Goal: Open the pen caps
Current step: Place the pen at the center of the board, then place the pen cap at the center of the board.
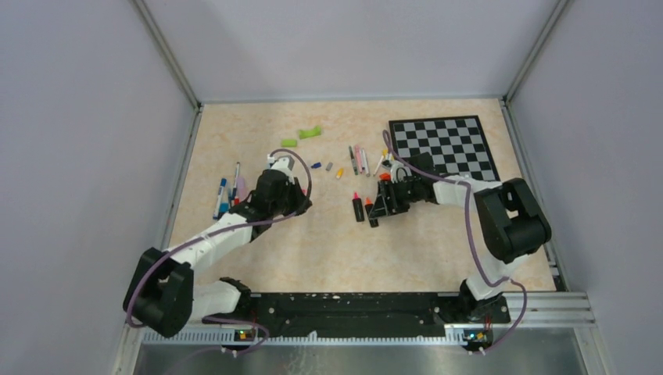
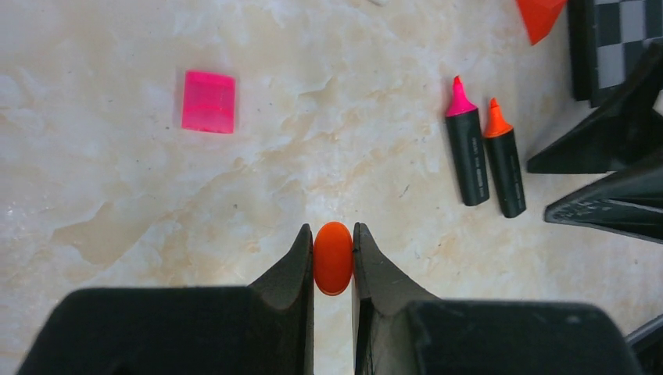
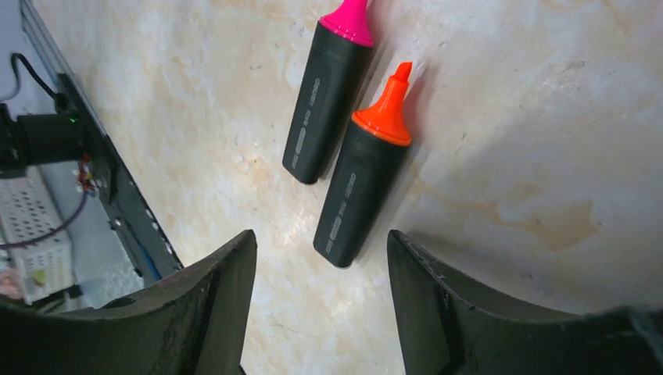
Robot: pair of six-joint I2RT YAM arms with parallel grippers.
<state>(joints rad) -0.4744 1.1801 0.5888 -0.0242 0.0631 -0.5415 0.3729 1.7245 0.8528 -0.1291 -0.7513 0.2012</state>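
Observation:
The orange cap hangs above the table and would fall if the left gripper opened now, so the left gripper needs to first move it toward the pink cap.
My left gripper point(image 2: 334, 241) is shut on a small orange pen cap point(image 2: 334, 259), held just above the table; in the top view the left gripper point(image 1: 302, 201) is left of centre. Two uncapped black highlighters lie side by side on the table, one pink-tipped point(image 3: 328, 94) and one orange-tipped point(image 3: 363, 180). My right gripper point(image 3: 320, 242) stands open right behind the orange-tipped one, whose butt end lies just ahead of the fingertips, untouched. A pink cap point(image 2: 209, 101) lies loose on the table. In the top view the right gripper point(image 1: 378, 205) is beside both highlighters point(image 1: 360, 209).
A chessboard mat point(image 1: 446, 144) lies at the back right. More pens sit near the left wall point(image 1: 223, 195) and in a cluster point(image 1: 360, 160) behind the right gripper. Small loose caps point(image 1: 329, 166) and green curved pieces point(image 1: 305, 134) lie further back.

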